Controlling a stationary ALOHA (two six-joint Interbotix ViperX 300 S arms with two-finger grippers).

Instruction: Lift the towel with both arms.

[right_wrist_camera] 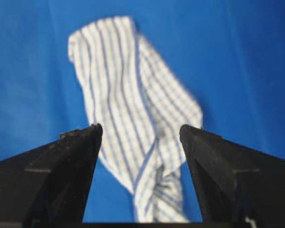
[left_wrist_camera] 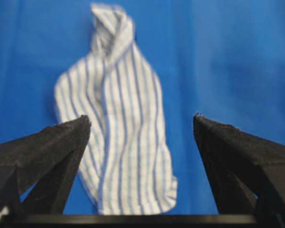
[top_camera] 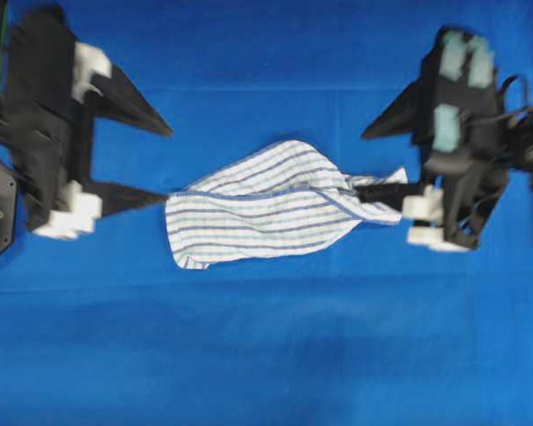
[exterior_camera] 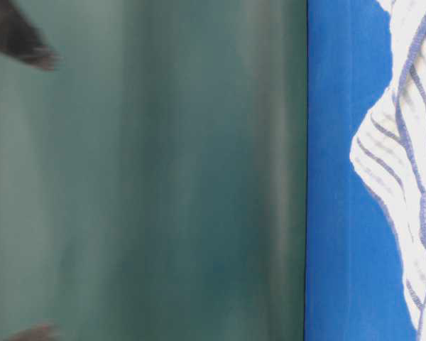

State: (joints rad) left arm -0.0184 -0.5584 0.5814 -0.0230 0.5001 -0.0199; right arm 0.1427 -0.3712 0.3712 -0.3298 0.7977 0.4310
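Observation:
My right gripper grabs the towel (top_camera: 266,204) by the edge of its striped middle next, where the towel lies spread wide, and not at the twisted end (top_camera: 354,195), where it bunches up narrow.
The towel (top_camera: 266,204), white with thin blue and grey stripes, lies crumpled on the blue table cloth (top_camera: 266,355) in the middle. My left gripper (top_camera: 167,164) is open at the towel's left end, and its lower fingertip is at the towel's edge. In the left wrist view the towel (left_wrist_camera: 128,152) lies between the wide-open jaws of the gripper (left_wrist_camera: 141,118). My right gripper (top_camera: 362,161), with teal tape patches, is open at the towel's twisted right end, its lower finger over that end. In the right wrist view the towel (right_wrist_camera: 123,85) runs between the open jaws of the gripper (right_wrist_camera: 140,128).
The table-level view shows the towel (exterior_camera: 412,185) on the blue cloth (exterior_camera: 341,213) against a green backdrop (exterior_camera: 163,177), with a blurred dark fingertip (exterior_camera: 25,39) at the top left. The arm bodies (top_camera: 35,115) stand at the table's left and right edges.

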